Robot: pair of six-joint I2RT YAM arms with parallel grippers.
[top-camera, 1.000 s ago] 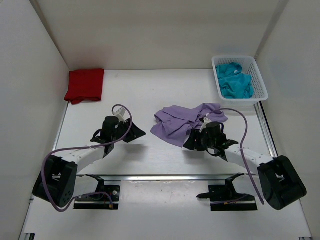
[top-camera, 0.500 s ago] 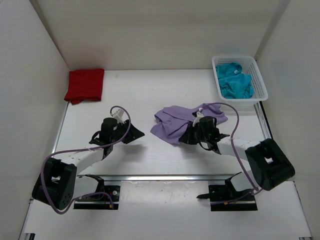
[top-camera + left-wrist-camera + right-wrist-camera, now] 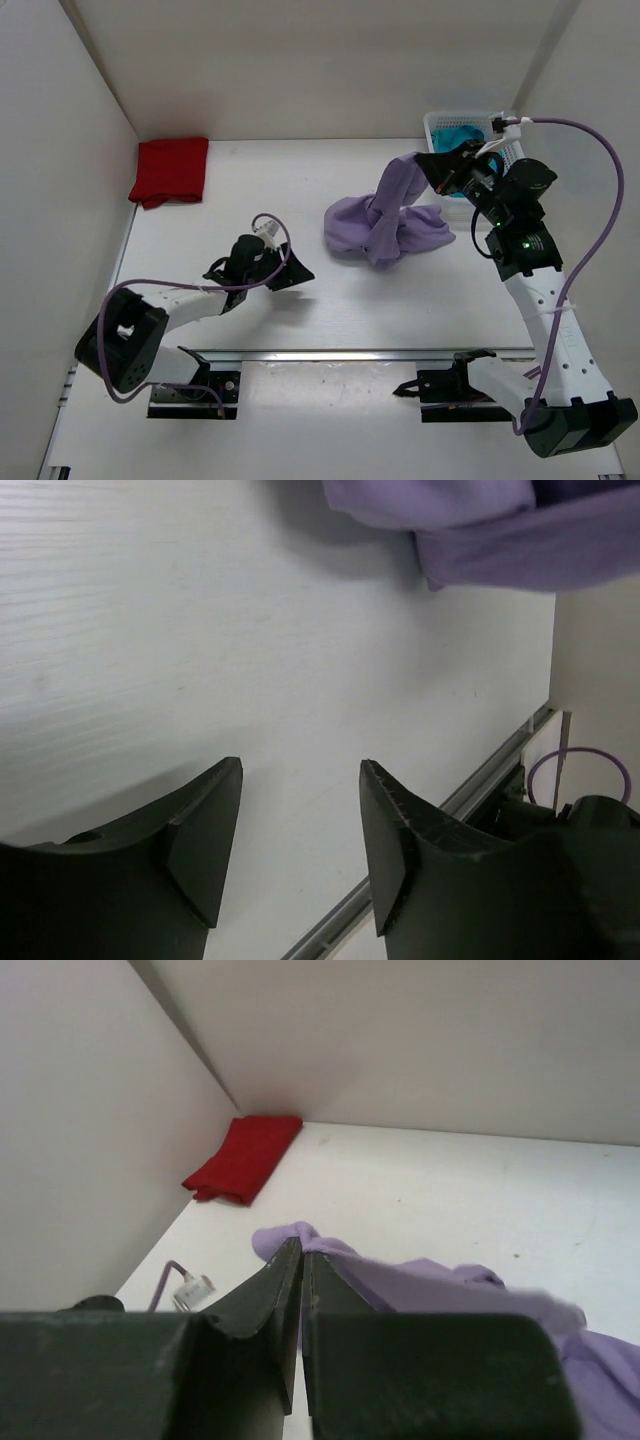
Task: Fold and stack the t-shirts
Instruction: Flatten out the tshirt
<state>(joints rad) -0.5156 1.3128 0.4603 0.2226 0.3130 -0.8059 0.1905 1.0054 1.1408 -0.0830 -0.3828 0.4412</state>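
Note:
The purple t-shirt has its free hem point(image 3: 381, 261) point(image 3: 467, 572) opposite the t-shirt's edge in my right gripper, so my left gripper will grab it there to spread the t-shirt open for folding.
A crumpled purple t-shirt point(image 3: 395, 225) lies mid-table, one edge pulled up into a peak. My right gripper point(image 3: 422, 162) is raised over the back right and shut on that edge; the right wrist view shows cloth point(image 3: 420, 1282) pinched at the fingertips point(image 3: 302, 1247). My left gripper point(image 3: 290, 272) sits low over the table just left of the shirt, open and empty point(image 3: 300, 772), with the purple hem point(image 3: 480, 525) ahead of it. A folded red t-shirt point(image 3: 170, 170) point(image 3: 245, 1155) rests at the back left corner. A teal t-shirt point(image 3: 456, 136) lies in the basket.
A white basket point(image 3: 436, 122) stands at the back right, largely hidden behind my right arm. White walls enclose the table on three sides. A metal rail point(image 3: 330, 353) runs along the near edge by the arm bases.
My right gripper shut on the purple shirt's edge and lifted it up toward the back right. My left gripper slid right toward the shirt and opened wider.

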